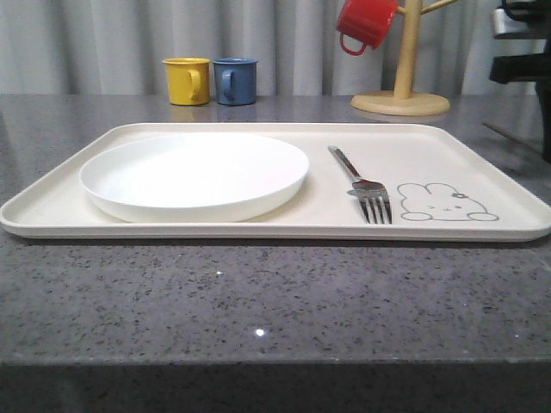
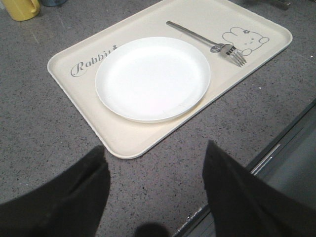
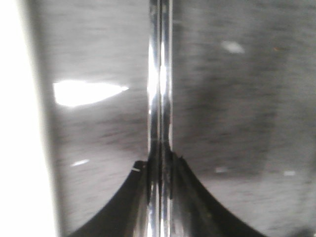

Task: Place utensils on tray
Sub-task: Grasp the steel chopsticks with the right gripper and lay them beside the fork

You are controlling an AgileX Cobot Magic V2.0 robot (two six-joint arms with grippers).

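Observation:
The slim shiny sticks point over the table outside the cream tray's edge and would miss the tray. My right gripper should keep holding the sticks and move them about 14 cm across, over the tray, before it lets go.
The cream tray (image 1: 258,228) lies across the grey table, with a rabbit drawing at its right end. On it sit a round white plate (image 1: 194,176) and, to the plate's right, a silver fork (image 1: 362,185), tines toward me. In the left wrist view the tray (image 2: 74,54), plate (image 2: 153,79) and fork (image 2: 207,42) lie beyond my left gripper (image 2: 155,146), which is open over bare table just off the tray's near corner. My right gripper (image 3: 160,158) is shut on slim shiny metal sticks (image 3: 160,74) that stand straight out from its jaws. That view is blurred.
A yellow mug (image 1: 187,80) and a blue mug (image 1: 235,80) stand behind the tray. A red mug (image 1: 366,24) hangs on a wooden mug tree (image 1: 403,86) at the back right. Dark arm parts (image 1: 521,52) show at the far right. The table's front edge (image 2: 276,148) runs near my left gripper.

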